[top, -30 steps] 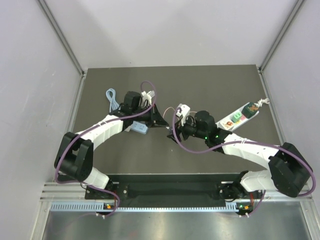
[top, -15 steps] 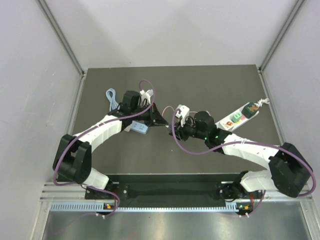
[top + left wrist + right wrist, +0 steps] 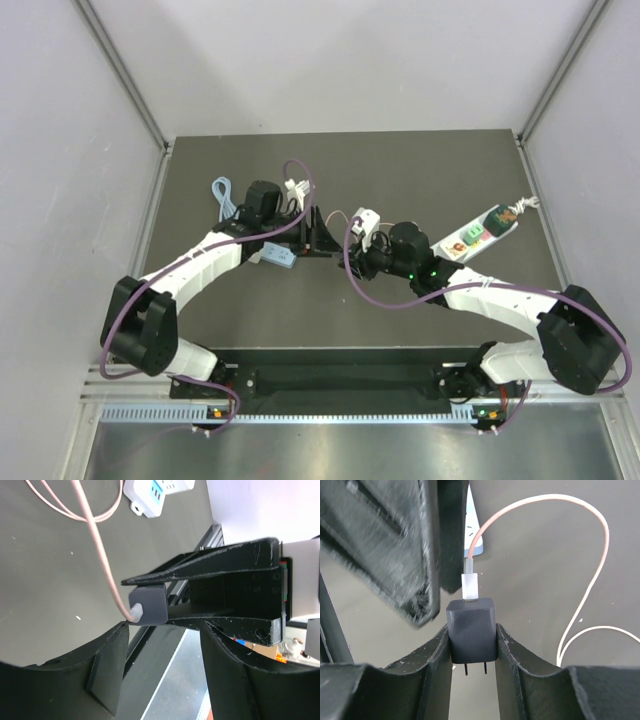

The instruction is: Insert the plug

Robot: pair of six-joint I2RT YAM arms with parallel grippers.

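My left gripper should grab the plug by its sides, cable end toward me. That leaves the plug's pins to insert.
The plug (image 3: 472, 630) is a small dark grey block with two prongs pointing back toward my right wrist. My right gripper (image 3: 472, 632) is shut on its sides, holding it above the table. A white tip joins its front to the pink cable (image 3: 590, 525), which loops away over the dark tabletop. In the left wrist view the plug (image 3: 149, 604) sits between the right gripper's fingers (image 3: 200, 567). My left gripper (image 3: 165, 667) is open right beside it, with nothing between its pads. Seen from above, the left gripper (image 3: 322, 240) and right gripper (image 3: 352, 262) meet mid-table.
A white power strip (image 3: 482, 232) with coloured sockets lies at the right of the table. White camera mounts sit just behind the grippers. A light-blue cable (image 3: 224, 198) and a white-and-blue piece (image 3: 280, 256) lie on the left.
My right gripper has shut on the plug. My left gripper, shut on it before, has opened and let go. Both arms have barely shifted.
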